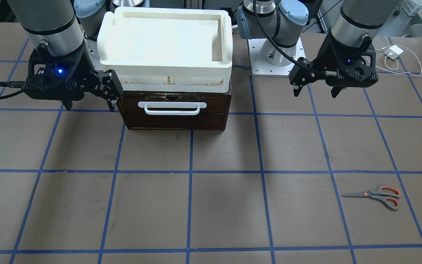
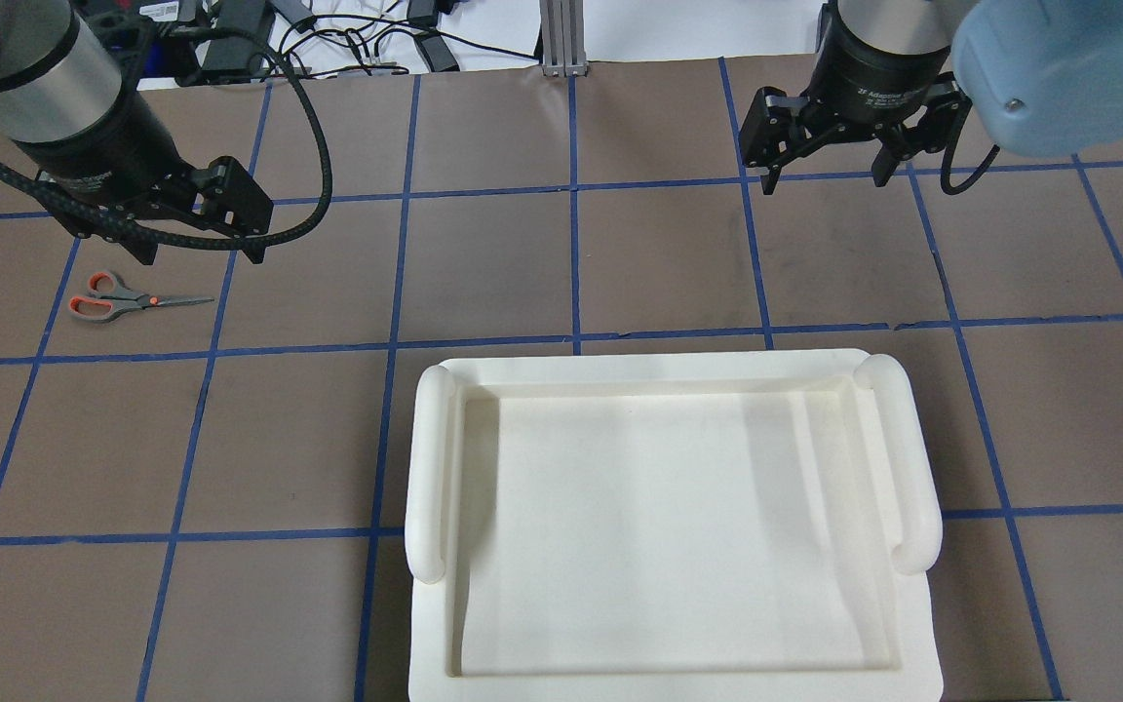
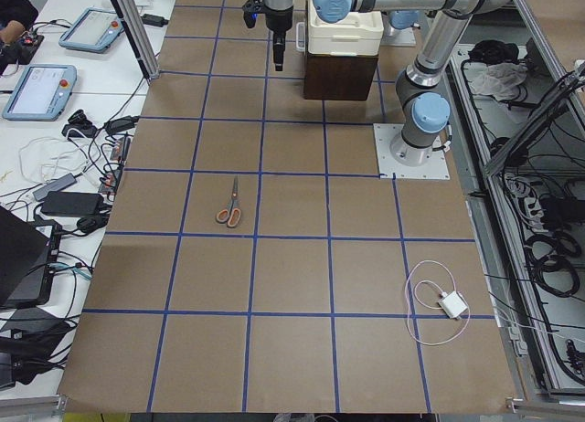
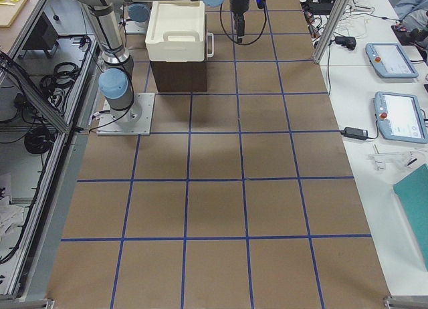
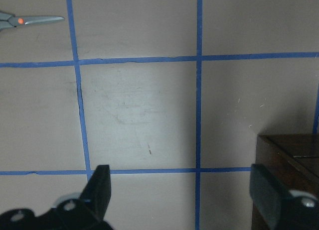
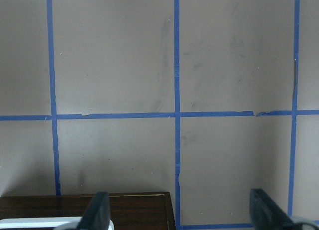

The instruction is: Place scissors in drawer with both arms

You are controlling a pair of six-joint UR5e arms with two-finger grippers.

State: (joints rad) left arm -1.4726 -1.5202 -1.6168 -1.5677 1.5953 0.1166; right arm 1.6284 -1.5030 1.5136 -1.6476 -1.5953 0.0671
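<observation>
Next, my left gripper grips the scissors by the grey handles just behind the orange pivot point(image 1: 373, 194), since the scissors' pointed blade point(image 1: 353, 195) lies bare on the tabletop.
The scissors point(image 1: 376, 196) lie flat on the brown table, grey handles with orange-red loops; they also show in the overhead view point(image 2: 123, 300), the exterior left view point(image 3: 229, 205) and the top left corner of the left wrist view point(image 5: 30, 21). The dark brown drawer point(image 1: 174, 112) is shut, its white bar handle facing outward. My left gripper point(image 1: 316, 91) is open and empty, hovering between drawer and scissors point(image 2: 105, 296). My right gripper point(image 1: 90, 106) is open and empty, hovering beside the drawer's other side point(image 2: 825, 180). Drawer corners show in both wrist views point(image 5: 289, 160) point(image 6: 99, 205).
A cream-white plastic tray point(image 1: 165, 73) sits on top of the drawer box and hides it in the overhead view point(image 2: 430, 458). A white charger with its cable point(image 1: 394, 51) lies near the left arm's base plate point(image 1: 258, 58). Blue tape lines grid the table.
</observation>
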